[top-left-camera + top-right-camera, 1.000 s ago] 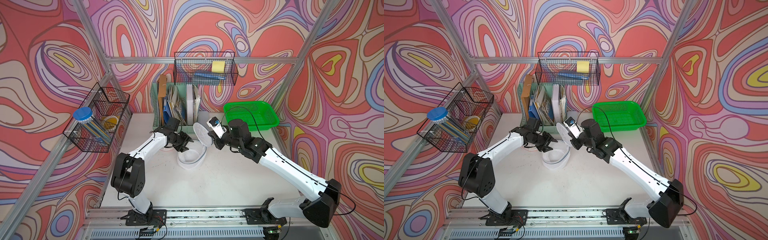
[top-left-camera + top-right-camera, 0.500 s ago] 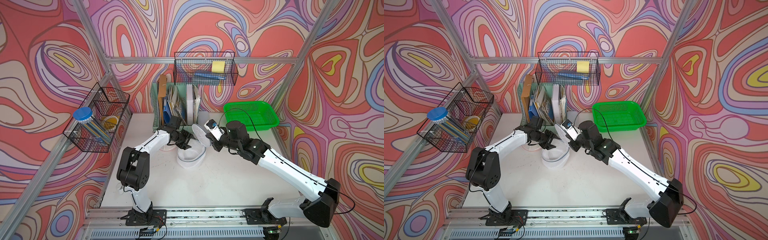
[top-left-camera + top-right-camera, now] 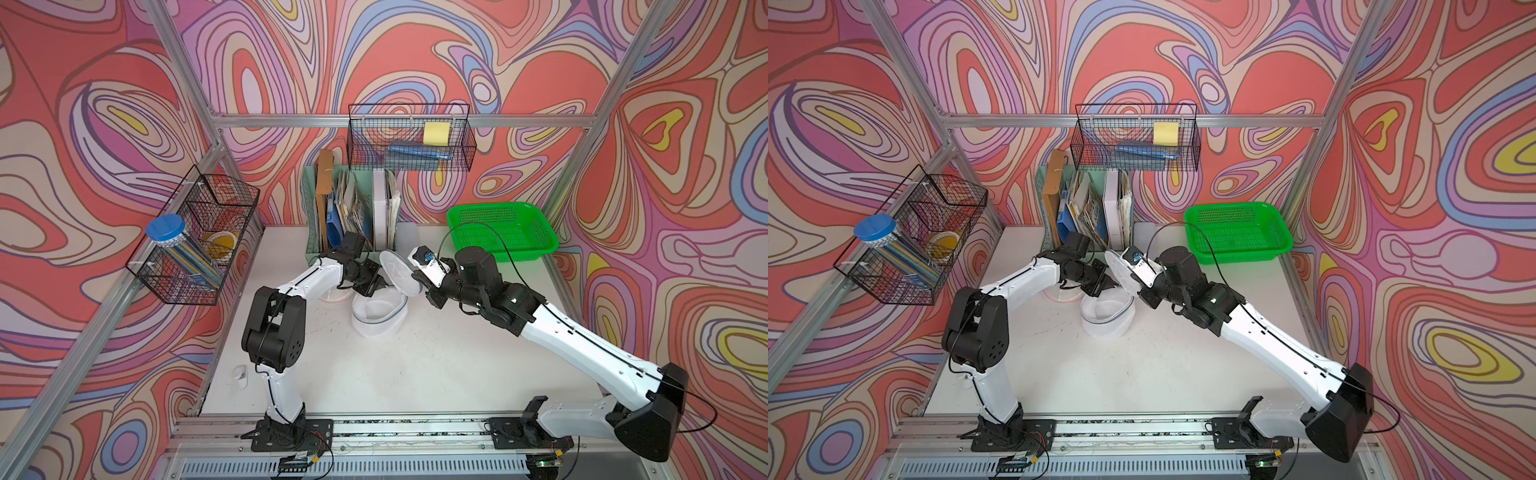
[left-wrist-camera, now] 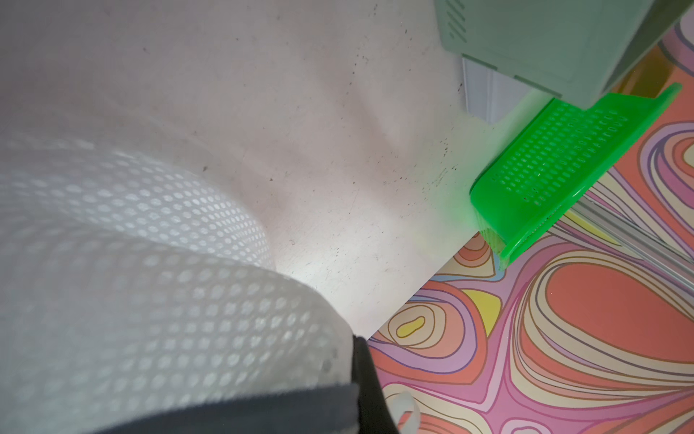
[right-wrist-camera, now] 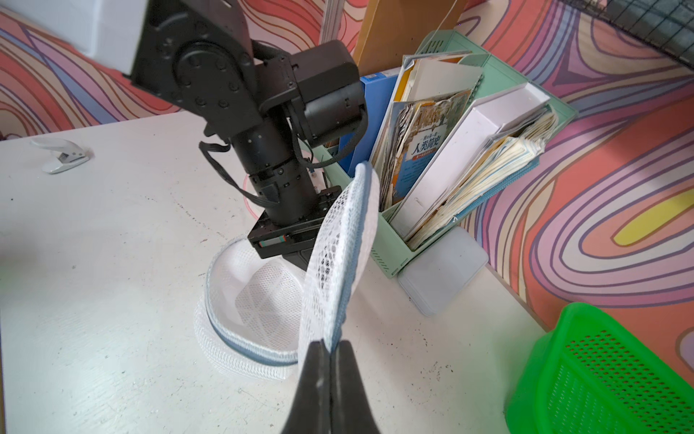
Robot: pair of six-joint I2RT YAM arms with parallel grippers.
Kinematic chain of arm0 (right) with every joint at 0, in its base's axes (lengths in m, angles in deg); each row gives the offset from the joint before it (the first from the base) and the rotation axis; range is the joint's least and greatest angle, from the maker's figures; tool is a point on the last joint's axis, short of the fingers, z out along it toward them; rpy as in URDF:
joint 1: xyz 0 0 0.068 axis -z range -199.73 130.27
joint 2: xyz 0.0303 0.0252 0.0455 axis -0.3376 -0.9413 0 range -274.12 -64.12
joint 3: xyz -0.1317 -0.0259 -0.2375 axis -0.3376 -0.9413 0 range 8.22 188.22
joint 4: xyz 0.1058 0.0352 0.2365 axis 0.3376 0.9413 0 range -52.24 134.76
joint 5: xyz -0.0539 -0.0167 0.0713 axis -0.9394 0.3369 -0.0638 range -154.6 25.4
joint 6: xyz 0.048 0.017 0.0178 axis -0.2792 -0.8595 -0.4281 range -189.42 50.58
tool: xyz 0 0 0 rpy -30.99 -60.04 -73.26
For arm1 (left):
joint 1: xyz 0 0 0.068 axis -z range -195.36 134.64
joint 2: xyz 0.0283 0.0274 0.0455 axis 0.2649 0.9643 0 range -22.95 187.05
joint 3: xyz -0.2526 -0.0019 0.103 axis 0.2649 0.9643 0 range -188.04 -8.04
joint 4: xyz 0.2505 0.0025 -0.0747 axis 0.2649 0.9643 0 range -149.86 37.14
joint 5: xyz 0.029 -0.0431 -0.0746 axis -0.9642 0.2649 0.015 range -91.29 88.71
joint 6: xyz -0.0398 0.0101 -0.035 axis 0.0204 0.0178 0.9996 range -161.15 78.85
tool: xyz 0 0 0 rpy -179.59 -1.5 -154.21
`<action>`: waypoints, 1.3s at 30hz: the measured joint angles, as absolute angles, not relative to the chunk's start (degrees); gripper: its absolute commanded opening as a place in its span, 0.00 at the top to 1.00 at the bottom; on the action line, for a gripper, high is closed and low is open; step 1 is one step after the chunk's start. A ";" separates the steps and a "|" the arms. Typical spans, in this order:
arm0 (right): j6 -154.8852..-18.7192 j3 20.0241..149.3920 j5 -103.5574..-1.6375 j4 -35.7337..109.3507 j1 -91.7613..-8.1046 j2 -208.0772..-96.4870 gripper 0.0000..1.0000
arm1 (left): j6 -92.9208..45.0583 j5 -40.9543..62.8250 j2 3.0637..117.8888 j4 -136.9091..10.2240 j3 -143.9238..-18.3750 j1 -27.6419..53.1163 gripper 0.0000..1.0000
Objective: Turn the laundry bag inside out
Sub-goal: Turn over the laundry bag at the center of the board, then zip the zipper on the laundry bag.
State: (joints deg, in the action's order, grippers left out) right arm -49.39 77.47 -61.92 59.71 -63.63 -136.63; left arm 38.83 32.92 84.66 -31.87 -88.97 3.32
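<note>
My right gripper holds the flap (image 3: 397, 272) above the bag's open rim (image 3: 376, 322), so it is too early to release. The flap should move about 5 cm back toward my right arm's base and about 2 cm down next, before the release.
The laundry bag (image 3: 378, 322) (image 3: 1106, 320) is a white mesh drum with a blue zipper, standing open on the table. Its round lid flap (image 3: 397, 270) (image 5: 338, 263) stands up on edge. My right gripper (image 5: 330, 345) (image 3: 417, 280) is shut on the flap's rim, holding it up. My left gripper (image 3: 373, 286) (image 3: 1102, 286) reaches down at the bag's far rim behind the flap. In the left wrist view, mesh (image 4: 150, 300) lies pressed against a black finger (image 4: 370, 379), and the jaws look shut on the bag's wall.
A green basket (image 3: 503, 232) sits at the back right. A mint file holder (image 3: 353, 208) with books stands just behind the bag, with a clear box (image 5: 443, 270) beside it. Wire baskets (image 3: 409, 139) hang on the walls. A white hole punch (image 5: 60, 154) lies at the table's left edge.
My left gripper has come in to the bag's far rim and gone from open to shut. My right gripper, still holding the flap, has shifted slightly toward the left arm.
</note>
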 measured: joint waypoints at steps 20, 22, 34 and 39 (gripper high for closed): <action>-55.92 77.97 -55.84 60.13 -70.84 -144.69 0.54 | 42.72 38.34 84.18 -56.86 -80.66 2.20 1.00; -58.08 78.67 -56.19 60.09 -70.43 -144.69 0.56 | 42.90 39.24 83.98 -59.43 -80.01 2.22 1.00; -78.00 77.49 -48.74 59.17 -55.39 -145.70 0.66 | 37.54 47.26 82.23 -66.93 -78.72 1.87 1.00; -85.95 77.49 -45.00 59.02 -55.11 -151.95 0.71 | 34.57 47.61 80.53 -65.10 -77.91 1.85 1.00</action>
